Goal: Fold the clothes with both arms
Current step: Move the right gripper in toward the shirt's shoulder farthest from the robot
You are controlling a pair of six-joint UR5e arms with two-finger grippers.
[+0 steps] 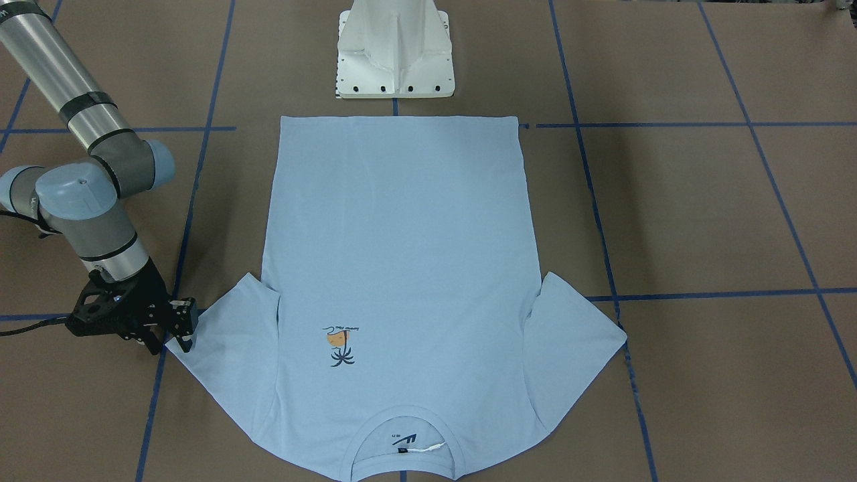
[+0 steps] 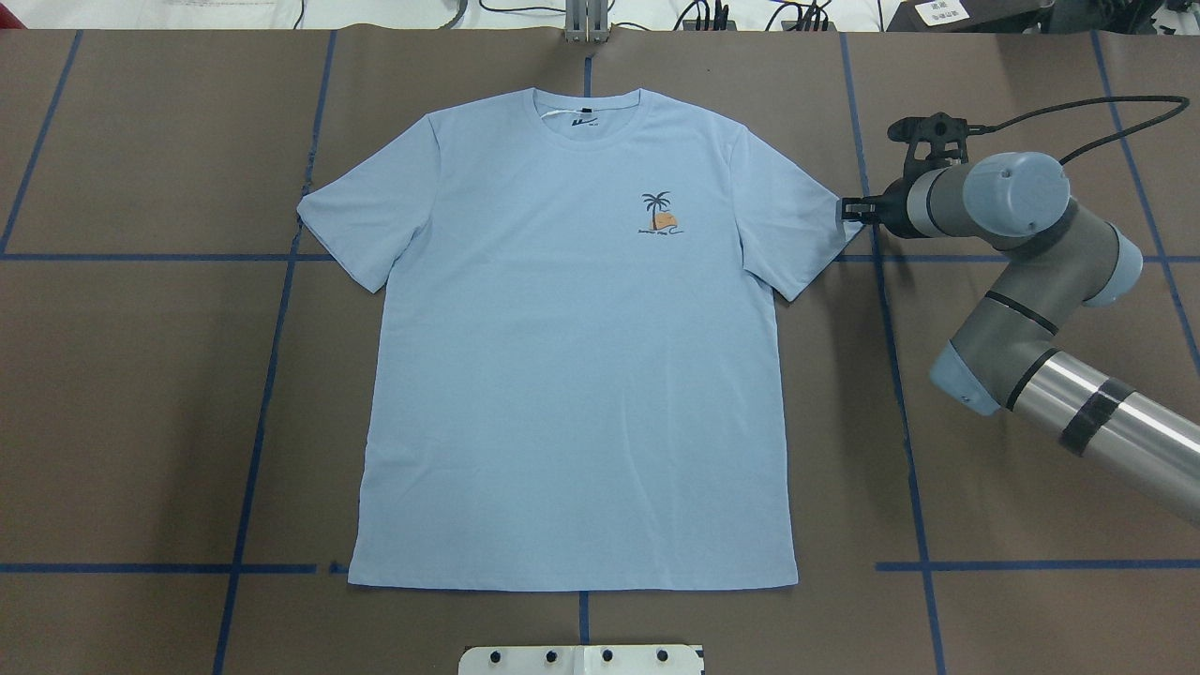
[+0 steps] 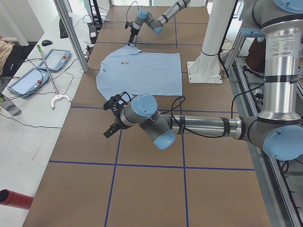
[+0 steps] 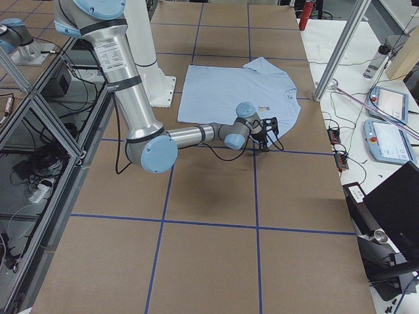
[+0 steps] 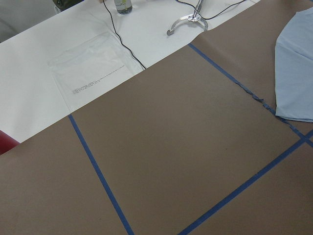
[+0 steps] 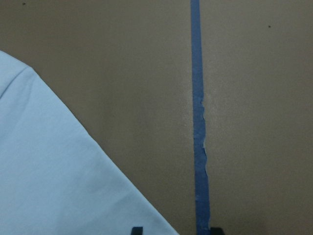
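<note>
My right gripper will next grab the light blue T-shirt by its sleeve tip [image 1: 172, 345] to fold the sleeve in toward the palm print [image 1: 341, 347].
The light blue T-shirt [image 1: 402, 268] [image 2: 572, 375] lies flat and face up on the brown table, collar toward the far edge from the robot, palm print showing on the chest. My right gripper [image 2: 847, 212] [image 1: 186, 329] sits low at the tip of the shirt's sleeve on my right side. It is open: in the right wrist view one fingertip [image 6: 137, 229] stands over the sleeve edge [image 6: 49, 171] and the other over the blue tape. My left gripper [image 3: 110, 130] hovers over bare table well away from the shirt, and whether it is open or shut I cannot tell. The other sleeve [image 5: 296, 73] shows in the left wrist view.
The white pedestal base [image 1: 395, 53] [image 2: 581, 659] stands just behind the shirt's hem. Blue tape lines [image 2: 253, 450] grid the brown table. A white side bench holds tablets [image 3: 54, 59], a grabber tool [image 3: 54, 97] and cables along the table's long edge across from the robot.
</note>
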